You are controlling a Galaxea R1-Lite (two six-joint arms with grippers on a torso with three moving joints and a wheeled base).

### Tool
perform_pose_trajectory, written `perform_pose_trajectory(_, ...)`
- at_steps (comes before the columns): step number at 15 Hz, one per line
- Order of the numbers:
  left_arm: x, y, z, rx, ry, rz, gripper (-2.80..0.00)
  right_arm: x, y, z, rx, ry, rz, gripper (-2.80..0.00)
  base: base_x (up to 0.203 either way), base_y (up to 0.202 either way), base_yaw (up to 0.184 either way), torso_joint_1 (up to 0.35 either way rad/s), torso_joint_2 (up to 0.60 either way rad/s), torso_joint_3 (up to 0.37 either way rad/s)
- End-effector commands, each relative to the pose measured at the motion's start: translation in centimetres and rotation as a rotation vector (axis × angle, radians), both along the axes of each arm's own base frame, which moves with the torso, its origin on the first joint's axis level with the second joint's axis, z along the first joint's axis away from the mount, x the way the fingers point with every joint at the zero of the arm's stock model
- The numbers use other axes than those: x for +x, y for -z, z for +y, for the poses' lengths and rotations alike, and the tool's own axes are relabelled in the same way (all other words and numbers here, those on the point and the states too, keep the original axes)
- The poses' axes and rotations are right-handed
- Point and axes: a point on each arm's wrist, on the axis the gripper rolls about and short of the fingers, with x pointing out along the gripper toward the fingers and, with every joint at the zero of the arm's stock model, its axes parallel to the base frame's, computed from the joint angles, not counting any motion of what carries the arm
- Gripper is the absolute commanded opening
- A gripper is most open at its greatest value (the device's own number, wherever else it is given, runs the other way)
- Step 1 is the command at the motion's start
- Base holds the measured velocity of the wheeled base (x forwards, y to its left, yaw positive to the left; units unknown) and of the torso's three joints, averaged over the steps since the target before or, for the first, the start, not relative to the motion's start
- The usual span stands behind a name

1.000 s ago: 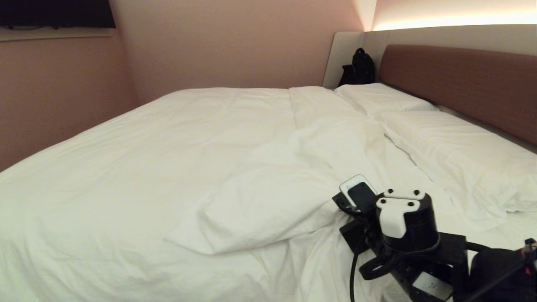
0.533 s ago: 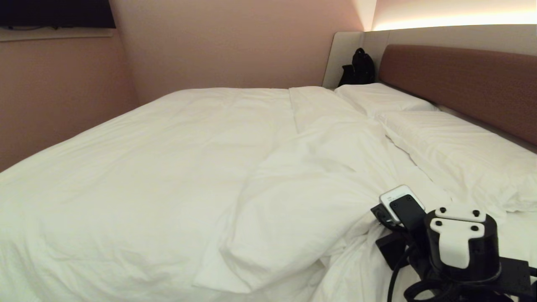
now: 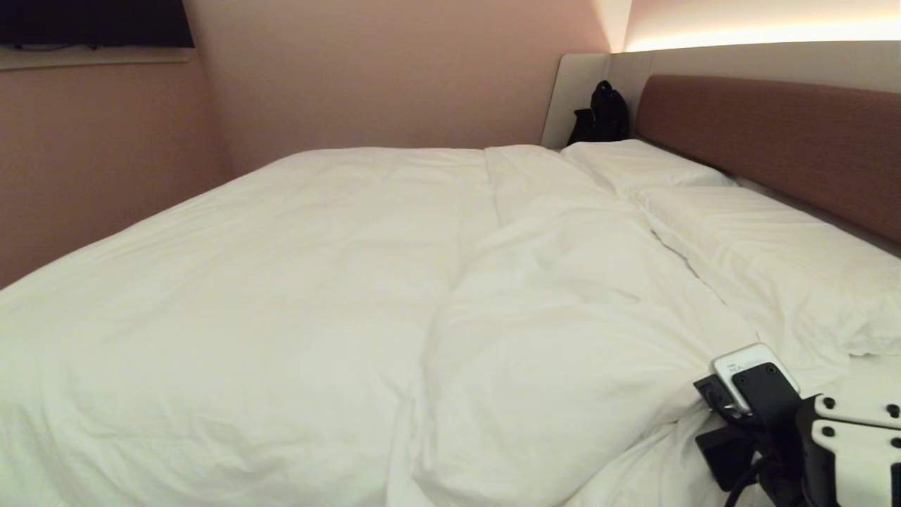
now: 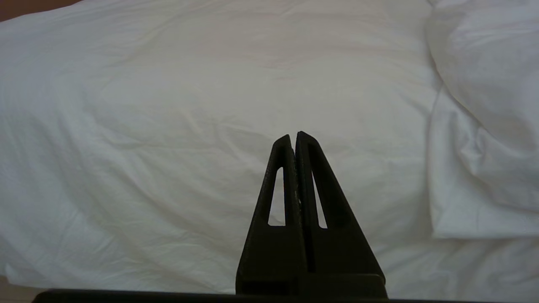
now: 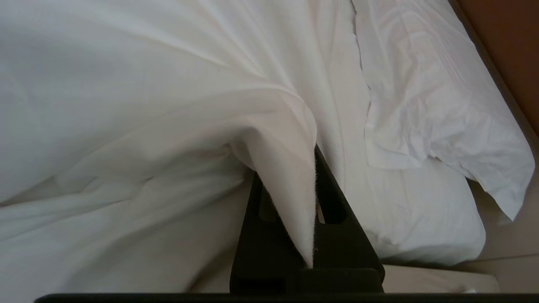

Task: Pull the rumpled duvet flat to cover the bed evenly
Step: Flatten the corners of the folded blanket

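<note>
The edge of the duvet in my right gripper's fingers stops short of the near pillow (image 3: 785, 258) (image 5: 429, 96). My right gripper needs to pull the duvet about 7 cm toward the pillow before opening.
The puffy white duvet (image 3: 317, 282) lies over most of the bed (image 3: 774, 141), with a raised fold running down its middle towards the near edge. My right gripper (image 5: 310, 162) is shut on a pinched edge of the duvet (image 5: 168, 105), which drapes over one finger. In the head view only that arm's wrist (image 3: 809, 436) shows at the bottom right, beside the near pillow. My left gripper (image 4: 293, 136) hangs shut and empty above smooth duvet (image 4: 189, 126).
Two white pillows (image 3: 760, 260) (image 3: 633, 162) lie along the reddish-brown headboard on the right. A black bag (image 3: 602, 113) stands in the far corner by the headboard panel. Pink walls close the far and left sides, with a dark screen (image 3: 91, 21) high on the left.
My right arm has moved right and nearer, pulling the duvet's folded-back corner with it. The fold has opened out, but the sheet still shows beside the near pillow.
</note>
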Motion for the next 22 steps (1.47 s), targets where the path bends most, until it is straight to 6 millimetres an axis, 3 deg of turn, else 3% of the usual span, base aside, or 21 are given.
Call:
perform_pose_trajectory(1,0.0,0.0,0.0,-0.001,0.0,-0.001,-2.8,-0.8,-0.1,-0.9,0.012,0.027,-0.019,-2.8,0.0,0.0,0.0,0.0,0.0,0.0)
perform_pose_trajectory(11,0.0,0.0,0.0,-0.001,0.0,-0.001,-2.8,-4.0,0.9,-4.6,0.024,0.09,-0.04,-2.8,0.0,0.0,0.0,0.0,0.0,0.0)
perform_pose_trajectory(17,0.0,0.0,0.0,-0.001,0.0,0.001,-2.8,-4.0,1.0,-4.6,0.015,0.089,-0.027,-2.8,0.0,0.0,0.0,0.0,0.0,0.0)
perform_pose_trajectory(18,0.0,0.0,0.0,-0.001,0.0,-0.001,-2.8,-3.9,1.0,-4.6,0.012,0.088,-0.024,0.0,0.0,0.0,0.0,0.0,0.0,0.0)
perform_pose_trajectory(22,0.0,0.0,0.0,-0.001,0.0,-0.001,-2.8,-4.1,0.9,-4.6,0.013,0.074,-0.027,0.0,0.0,0.0,0.0,0.0,0.0,0.0)
